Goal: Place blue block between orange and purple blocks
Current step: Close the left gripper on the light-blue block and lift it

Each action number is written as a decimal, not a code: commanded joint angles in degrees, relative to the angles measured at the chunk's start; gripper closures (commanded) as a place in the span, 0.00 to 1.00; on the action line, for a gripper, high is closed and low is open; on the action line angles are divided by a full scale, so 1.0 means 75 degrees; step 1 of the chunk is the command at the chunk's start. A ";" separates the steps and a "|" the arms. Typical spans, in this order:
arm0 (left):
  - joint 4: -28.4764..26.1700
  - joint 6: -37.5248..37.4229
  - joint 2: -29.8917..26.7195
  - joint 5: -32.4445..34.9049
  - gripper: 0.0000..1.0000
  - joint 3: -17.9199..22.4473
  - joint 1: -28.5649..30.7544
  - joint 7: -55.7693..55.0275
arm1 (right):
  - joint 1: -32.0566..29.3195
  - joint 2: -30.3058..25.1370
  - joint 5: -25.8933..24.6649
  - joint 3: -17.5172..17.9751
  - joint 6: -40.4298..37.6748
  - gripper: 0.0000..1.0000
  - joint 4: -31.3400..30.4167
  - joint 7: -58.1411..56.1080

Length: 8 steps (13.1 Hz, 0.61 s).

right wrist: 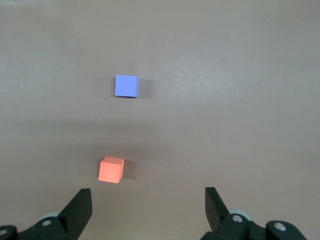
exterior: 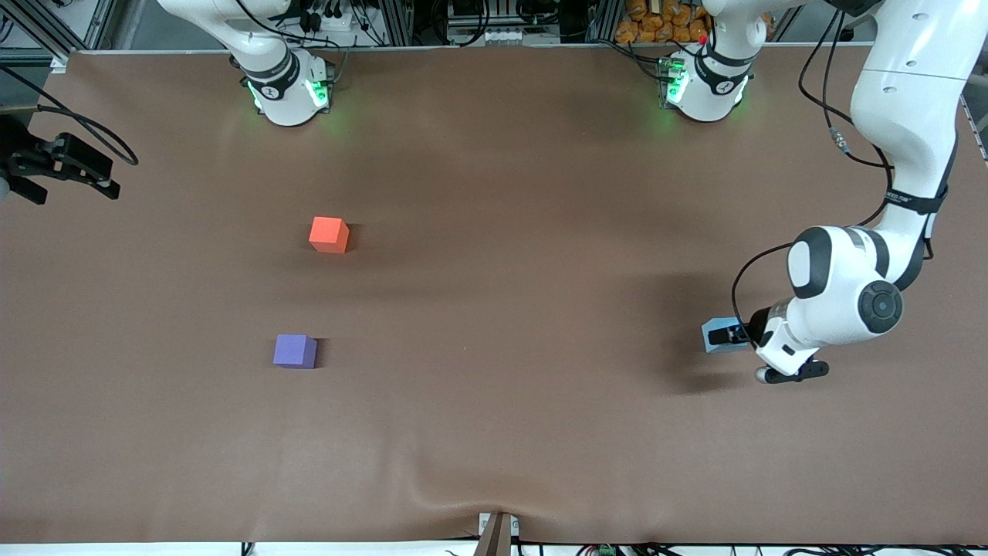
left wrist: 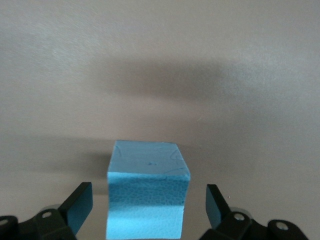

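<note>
My left gripper should next grab the blue block (exterior: 714, 333) by its two opposite sides, to set it between the orange and purple blocks.
The blue block (exterior: 714, 333) sits on the brown table toward the left arm's end. My left gripper (exterior: 732, 337) is low at it, open, with one finger on each side of the block (left wrist: 149, 200) and a small gap on both sides. The orange block (exterior: 329, 234) and the purple block (exterior: 295, 350) stand apart toward the right arm's end, the purple one nearer to the front camera. Both also show in the right wrist view, orange (right wrist: 111, 170) and purple (right wrist: 126, 85). My right gripper (exterior: 104, 179) waits open and empty, high over the table's edge at the right arm's end (right wrist: 148, 205).
The brown table cover (exterior: 509, 324) is bare between the blue block and the other two blocks. A fold in the cover and a small bracket (exterior: 496, 531) lie at the table's near edge. The two arm bases (exterior: 287, 89) stand along the table's back edge.
</note>
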 commanded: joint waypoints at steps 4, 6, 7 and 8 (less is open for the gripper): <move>0.0069 0.0138 0.0258 0.0092 0.47 0.0056 -0.0026 0.0082 | -0.0174 -0.0084 0.0039 0.0095 -0.0082 0.00 0.0011 -0.0080; 0.0068 0.0091 0.0258 0.0127 0.95 0.0056 -0.0038 0.0070 | -0.0174 -0.0084 0.0039 0.0095 -0.0082 0.00 0.0011 -0.0091; 0.0068 0.0079 0.0235 0.0139 1.00 0.0033 -0.0050 0.0047 | -0.0174 -0.0084 0.0039 0.0095 -0.0082 0.00 0.0011 -0.0091; 0.0068 0.0067 0.0188 0.0139 1.00 -0.0002 -0.0108 -0.0046 | -0.0174 -0.0084 0.0039 0.0095 -0.0082 0.00 0.0011 -0.0091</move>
